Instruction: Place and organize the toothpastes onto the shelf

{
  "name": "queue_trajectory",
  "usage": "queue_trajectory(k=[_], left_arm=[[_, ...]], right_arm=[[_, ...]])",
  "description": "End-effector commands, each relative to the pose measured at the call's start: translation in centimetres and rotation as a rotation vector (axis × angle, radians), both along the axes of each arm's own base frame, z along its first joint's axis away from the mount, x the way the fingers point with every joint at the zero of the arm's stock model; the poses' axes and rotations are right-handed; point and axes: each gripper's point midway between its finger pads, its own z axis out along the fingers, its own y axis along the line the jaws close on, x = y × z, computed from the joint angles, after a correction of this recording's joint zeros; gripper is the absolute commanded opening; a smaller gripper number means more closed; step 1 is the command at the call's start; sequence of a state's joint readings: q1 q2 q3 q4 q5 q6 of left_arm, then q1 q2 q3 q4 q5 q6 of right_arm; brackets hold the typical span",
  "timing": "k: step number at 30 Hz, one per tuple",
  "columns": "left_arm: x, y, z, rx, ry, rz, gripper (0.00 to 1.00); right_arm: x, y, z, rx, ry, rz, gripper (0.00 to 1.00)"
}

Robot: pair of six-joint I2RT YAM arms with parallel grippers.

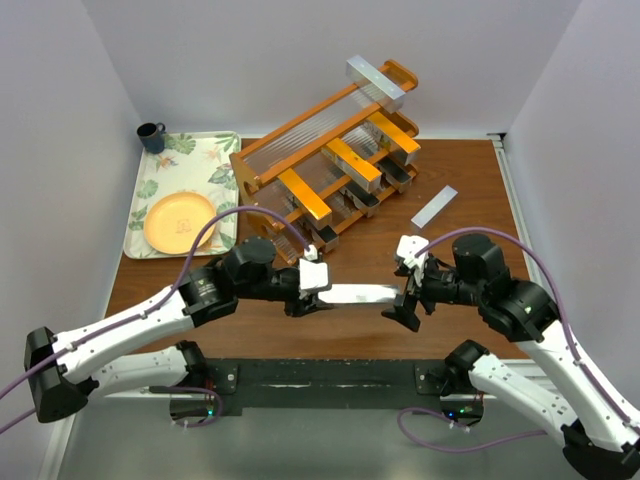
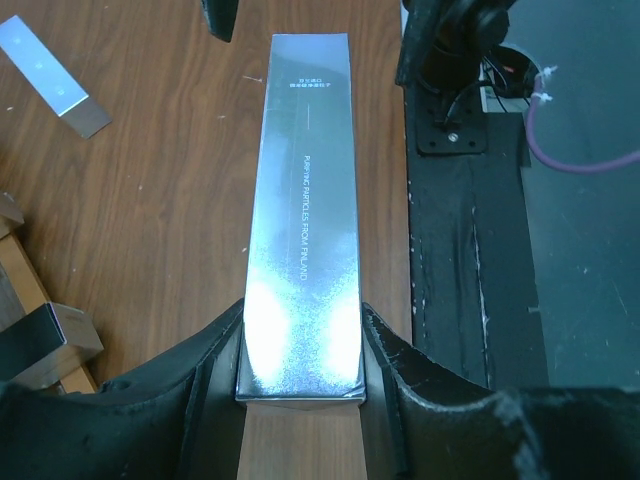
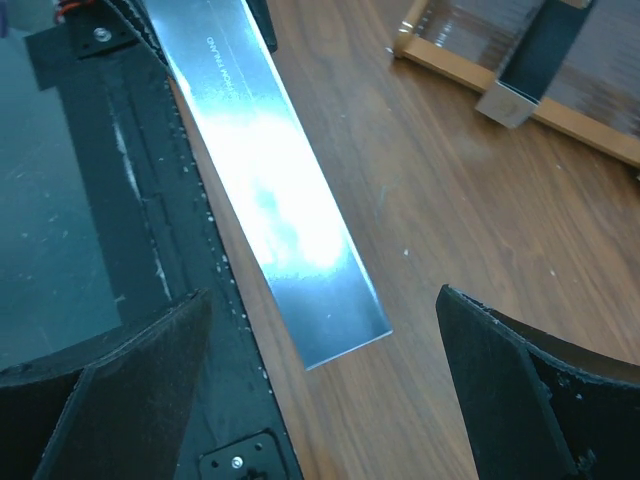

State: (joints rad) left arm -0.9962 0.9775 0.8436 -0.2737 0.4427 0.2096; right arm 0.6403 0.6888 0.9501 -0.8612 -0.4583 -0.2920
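My right gripper should next take the shiny silver toothpaste carton by its loose end [image 1: 386,293], so the carton's opposite end will be free to go onto the shelf [image 1: 248,178] once my left gripper lets go.
My left gripper [image 1: 316,290] is shut on one end of a shiny silver toothpaste carton [image 1: 360,294], which it holds level well above the near table, pointing right. In the left wrist view the carton [image 2: 305,220] sits squeezed between both fingers [image 2: 385,365]. My right gripper [image 1: 402,305] stands open at the carton's free end [image 3: 265,190], with its jaws wide on either side and not touching it. The wooden shelf [image 1: 248,178] at the back holds several cartons: a silver one [image 1: 375,82] on top, orange ones [image 1: 352,160] and dark ones [image 1: 400,178]. Another silver carton [image 1: 434,207] lies loose on the table.
A floral tray [image 1: 200,160] at the back left carries an orange plate [image 1: 180,221], with a dark mug [image 1: 151,136] behind it. The black base plate [image 1: 320,375] runs along the near edge. White walls close in on the left, right and back.
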Motion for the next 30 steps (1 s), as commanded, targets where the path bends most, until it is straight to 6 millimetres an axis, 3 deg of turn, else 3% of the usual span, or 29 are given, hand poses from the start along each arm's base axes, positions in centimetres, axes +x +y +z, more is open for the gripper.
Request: queue_trajectory(k=[1,19,30], left_arm=[[-1.2,0.3,3.4,-0.057,-0.081,-0.084,0.03],[-1.5,0.1,6.5,-0.139,-0.105,-0.117,0.00],[0.0,0.6,7.1,-0.205,-0.037,-0.120,0.00]], right_arm=[[-1.0,0.7,1.6,0.024,-0.008,0.093,0.98],[-2.2,2.0,1.2,0.049,-0.017,0.236,0.94],[-2.0,2.2,0.8,0.041,-0.023,0.242,0.70]])
